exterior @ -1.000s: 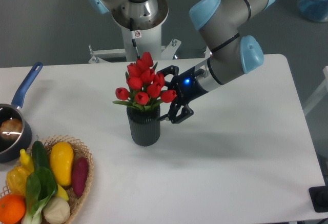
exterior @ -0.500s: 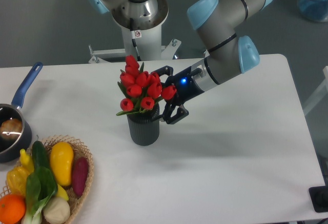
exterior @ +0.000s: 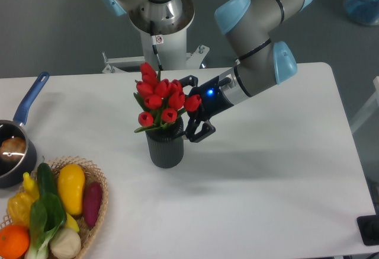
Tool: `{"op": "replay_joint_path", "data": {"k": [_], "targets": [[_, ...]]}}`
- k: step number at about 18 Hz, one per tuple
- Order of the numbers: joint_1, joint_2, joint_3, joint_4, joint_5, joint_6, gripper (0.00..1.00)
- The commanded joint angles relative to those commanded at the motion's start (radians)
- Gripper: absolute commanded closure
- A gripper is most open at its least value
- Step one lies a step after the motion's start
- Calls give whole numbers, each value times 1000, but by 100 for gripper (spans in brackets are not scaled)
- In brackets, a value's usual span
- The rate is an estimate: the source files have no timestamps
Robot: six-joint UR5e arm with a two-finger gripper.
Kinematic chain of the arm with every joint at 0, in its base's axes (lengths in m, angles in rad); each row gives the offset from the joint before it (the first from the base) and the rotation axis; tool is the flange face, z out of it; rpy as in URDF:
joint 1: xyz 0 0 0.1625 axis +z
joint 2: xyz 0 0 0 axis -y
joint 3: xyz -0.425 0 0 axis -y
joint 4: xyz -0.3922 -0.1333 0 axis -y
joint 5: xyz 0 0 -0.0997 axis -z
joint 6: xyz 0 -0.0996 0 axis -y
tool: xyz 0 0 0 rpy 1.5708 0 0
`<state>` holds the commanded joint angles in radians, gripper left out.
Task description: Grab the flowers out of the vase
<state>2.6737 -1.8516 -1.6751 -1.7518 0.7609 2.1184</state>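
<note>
The gripper grabs the stems of the flowers point(exterior: 159, 100) beneath the red blooms next, to pick them out of the vase point(exterior: 166, 149).
The flowers point(exterior: 159, 100), a bunch of red tulips with green leaves, stand in the dark ribbed vase point(exterior: 166, 149) at the middle of the table and lean to the left. My gripper point(exterior: 189, 109) comes in from the right at the height of the blooms. It is open. One finger point(exterior: 186, 82) shows above the bunch's right side and the other point(exterior: 199, 133) just over the vase's rim. The rightmost tulip lies between the jaws, which stand wide apart. The stems are hidden behind the blooms and leaves.
A wicker basket point(exterior: 98, 182) of fruit and vegetables sits at the front left. A dark saucepan point(exterior: 13, 146) with a blue handle stands at the left edge. The robot's base point(exterior: 160, 16) rises behind the table.
My gripper has moved left into the bunch. The tulips have shifted and tipped to the left. The vase has stayed in place.
</note>
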Motion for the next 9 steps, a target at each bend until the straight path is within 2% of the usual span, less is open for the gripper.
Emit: {"op": "replay_joint_path", "data": {"k": [3, 5, 9], "targets": [[0, 15, -2, 0, -5, -6, 10], [0, 15, -2, 0, -5, -8, 20], [-3, 15, -6, 0, -2, -9, 26]]}}
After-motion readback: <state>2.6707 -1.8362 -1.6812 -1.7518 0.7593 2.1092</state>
